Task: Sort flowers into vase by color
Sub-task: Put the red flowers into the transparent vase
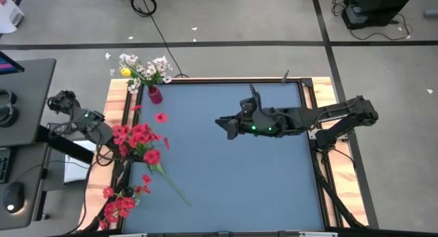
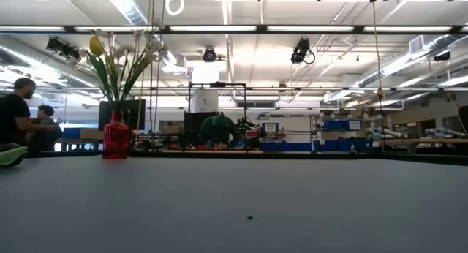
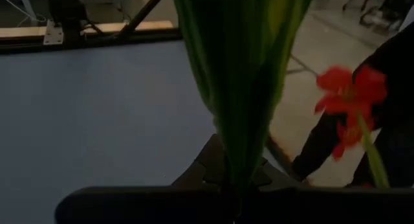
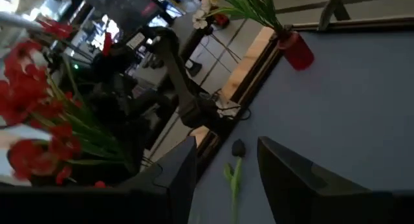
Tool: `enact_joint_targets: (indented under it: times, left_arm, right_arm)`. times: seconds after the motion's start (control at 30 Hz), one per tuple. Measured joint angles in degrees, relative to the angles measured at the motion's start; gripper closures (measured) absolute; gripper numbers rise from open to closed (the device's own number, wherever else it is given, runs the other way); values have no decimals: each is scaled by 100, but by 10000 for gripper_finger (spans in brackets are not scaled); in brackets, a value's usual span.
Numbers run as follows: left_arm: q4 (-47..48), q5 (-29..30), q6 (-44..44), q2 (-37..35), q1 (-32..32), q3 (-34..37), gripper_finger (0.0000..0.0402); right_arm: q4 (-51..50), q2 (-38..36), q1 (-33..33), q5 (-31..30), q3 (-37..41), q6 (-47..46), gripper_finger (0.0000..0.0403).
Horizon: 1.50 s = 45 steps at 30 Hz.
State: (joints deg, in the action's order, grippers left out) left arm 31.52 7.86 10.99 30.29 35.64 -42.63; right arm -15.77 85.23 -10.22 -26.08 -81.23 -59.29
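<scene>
I should move my left gripper toward the red corner cluster (image 1: pixel 122 207) before I release the sprig, because the sprig's blossoms still hang short of that cluster.
A red vase (image 1: pixel 155 94) at the table's far left holds white and yellow flowers (image 1: pixel 145 69); the low view shows this vase (image 2: pixel 115 140) upright. My left gripper (image 1: pixel 113 135) is at the table's left edge, shut on a sprig of red flowers (image 1: pixel 138 137). Another red cluster (image 1: pixel 120 203) sits at the near left corner. A dark bud on a long green stem (image 1: pixel 172 185) lies on the mat. My right gripper (image 1: pixel 224 125) hangs open over the middle of the table, pointing left, with nothing between its fingers. My left gripper pinches the sprig's green leaves (image 3: pixel 238 166) between its two fingers. The leaves run up out of the fingers, close to the wrist camera, and a red blossom (image 3: pixel 349 98) of the sprig shows beside them. The fingers' own dark bodies hide the exact place of contact.
The blue mat (image 1: pixel 239 175) has free room in its middle and right part. A wooden border (image 1: pixel 116 100) frames the table. A desk with a mouse (image 1: pixel 12 196) stands at the left. People (image 2: pixel 14 110) sit in the room beyond the table.
</scene>
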Motion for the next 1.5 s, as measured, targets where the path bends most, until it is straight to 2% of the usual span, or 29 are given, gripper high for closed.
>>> enact_joint_targets:
  times: [0.23, 0.43, 0.67, 1.1, 1.5]
  left_arm:
    - [496, -188, -395, -530, 0, -15, 397]
    - [602, -1628, -433, -985, 0, -5, 397]
    - [600, -2728, -630, -1255, -2, 289, 398]
    - [-1325, -3100, -431, -1813, 291, 1286, 399]
    - [-1615, -2959, -549, -1596, 757, 1309, 399]
  right_arm:
    - [-187, 4, -481, -617, 0, -413, 232]
    - [-697, 2, -926, -1105, 0, -992, 233]
    - [-1229, 4, -1251, -1616, 0, -1768, 238]
    - [-1493, 4, -1181, -1357, 0, -2219, 239]
    - [-1527, 2, -1007, -1086, 0, -2201, 239]
